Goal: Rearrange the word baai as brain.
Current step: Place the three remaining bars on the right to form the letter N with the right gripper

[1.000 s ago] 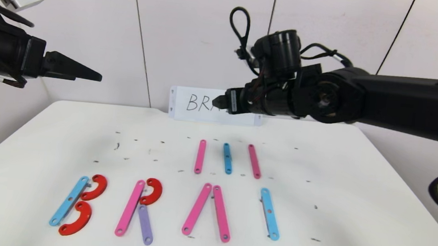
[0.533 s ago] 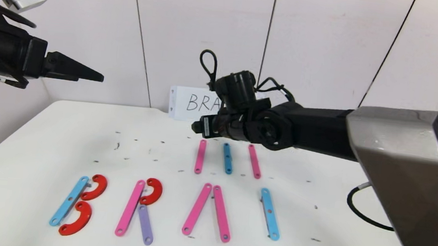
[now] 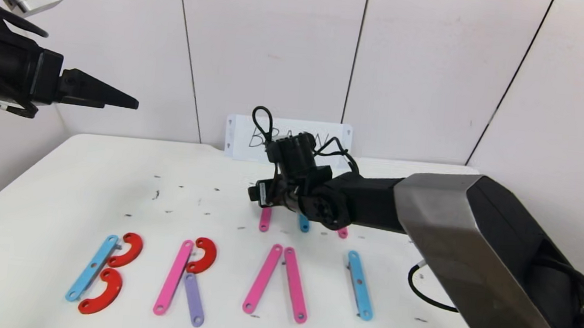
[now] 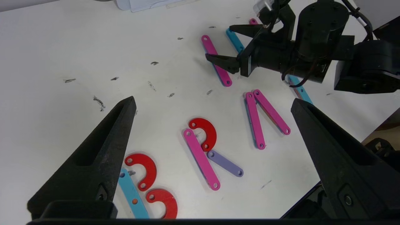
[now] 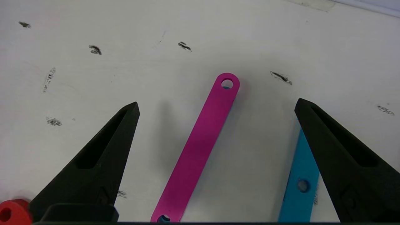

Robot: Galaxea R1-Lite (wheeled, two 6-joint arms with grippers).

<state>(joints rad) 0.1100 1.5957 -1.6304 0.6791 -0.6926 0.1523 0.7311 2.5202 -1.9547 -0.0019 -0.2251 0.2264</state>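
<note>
The robot's right fingers are above the pink bar (image 3: 265, 219), and a blurred shadow falls apart from them. The right gripper isn't ready to close yet and needs to go down first, then close on the pink bar.
The letters lie along the table's front. The first is a light-blue bar (image 3: 92, 268) with two red curves (image 3: 125, 250). The second is a pink bar (image 3: 173, 277), a red curve (image 3: 201, 255) and a purple bar (image 3: 194, 299). Then come two leaning pink bars (image 3: 262, 278) and a light-blue bar (image 3: 359, 284). Behind them lie three spare bars. My right gripper (image 3: 253, 192) is open low over the leftmost one, a pink bar (image 5: 200, 147), which lies between its fingers (image 5: 103, 150). A blue bar (image 5: 300, 184) lies under the other finger. My left gripper (image 3: 132, 101) is open, parked high at the left.
A white card (image 3: 295, 128) with handwritten letters stands at the table's back edge, partly hidden by the right arm. The right arm covers most of the spare blue (image 3: 303, 223) and pink (image 3: 342, 232) bars. Black scuff marks dot the table (image 3: 54, 184).
My right arm has come down and forward from in front of the card to just above the row of spare bars. The left arm and all the pieces have not moved.
</note>
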